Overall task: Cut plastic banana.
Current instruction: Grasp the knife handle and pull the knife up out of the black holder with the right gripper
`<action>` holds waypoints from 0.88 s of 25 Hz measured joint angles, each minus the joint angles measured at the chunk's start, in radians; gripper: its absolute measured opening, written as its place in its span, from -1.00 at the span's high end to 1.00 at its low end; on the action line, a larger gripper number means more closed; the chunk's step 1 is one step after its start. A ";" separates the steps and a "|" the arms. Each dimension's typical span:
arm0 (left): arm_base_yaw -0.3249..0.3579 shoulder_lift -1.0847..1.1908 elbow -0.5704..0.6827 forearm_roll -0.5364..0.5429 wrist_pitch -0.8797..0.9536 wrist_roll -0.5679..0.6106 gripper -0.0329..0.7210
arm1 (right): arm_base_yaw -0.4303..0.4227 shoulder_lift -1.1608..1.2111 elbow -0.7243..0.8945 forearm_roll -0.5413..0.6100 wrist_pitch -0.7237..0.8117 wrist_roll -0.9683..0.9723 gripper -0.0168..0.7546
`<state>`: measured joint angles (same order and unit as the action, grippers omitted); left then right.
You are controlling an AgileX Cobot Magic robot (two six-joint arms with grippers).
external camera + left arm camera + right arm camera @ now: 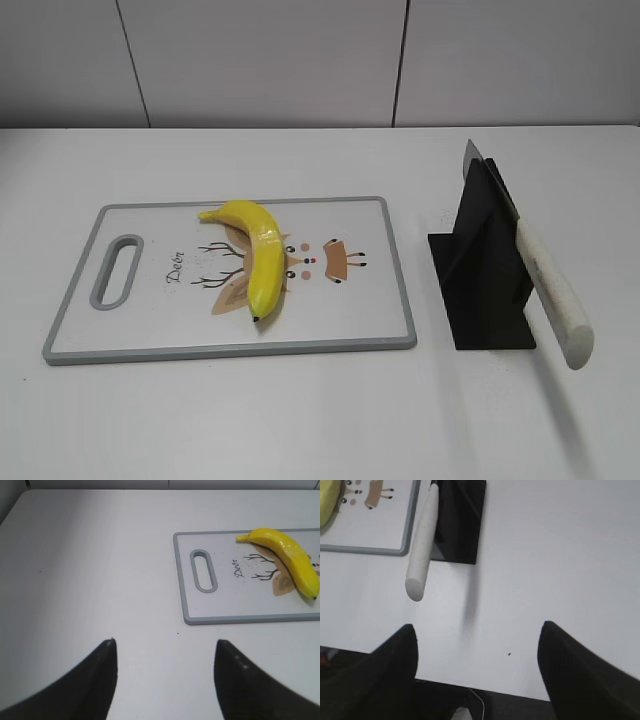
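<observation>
Next, my right gripper takes hold of the knife by its white handle (555,290) to cut the plastic banana (256,255).
The plastic banana (256,255) is glossy yellow and lies on the white cutting board (150,330), over the tan deer drawing. It also shows in the left wrist view (290,560) and as a yellow sliver in the right wrist view (327,502). A knife with a white handle (555,290) rests slanted in a black stand (485,270), also in the right wrist view (422,545). My left gripper (165,645) is open and empty over bare table, left of the board. My right gripper (477,630) is open and empty near the table's front edge, short of the knife handle. Neither gripper shows in the exterior view.
The board has a grey rim and a slot handle (117,270) at its left end. The white table ends at a wall behind; its front edge (485,687) lies under my right gripper.
</observation>
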<state>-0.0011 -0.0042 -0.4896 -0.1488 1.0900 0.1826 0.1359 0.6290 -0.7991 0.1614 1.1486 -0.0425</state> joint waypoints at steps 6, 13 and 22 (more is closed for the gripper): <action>0.000 0.000 0.000 0.000 0.000 0.000 -0.62 | 0.185 0.204 -0.065 0.001 0.030 0.084 -0.52; 0.000 0.000 0.000 0.000 0.000 -0.001 -0.59 | 0.300 0.475 -0.194 -0.023 0.043 0.154 -0.52; 0.000 0.000 0.000 0.000 0.000 -0.002 -0.58 | 0.300 0.839 -0.267 -0.031 0.025 0.241 -0.38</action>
<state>-0.0011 -0.0042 -0.4896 -0.1488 1.0900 0.1807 0.4360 1.4681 -1.0662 0.1306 1.1733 0.1988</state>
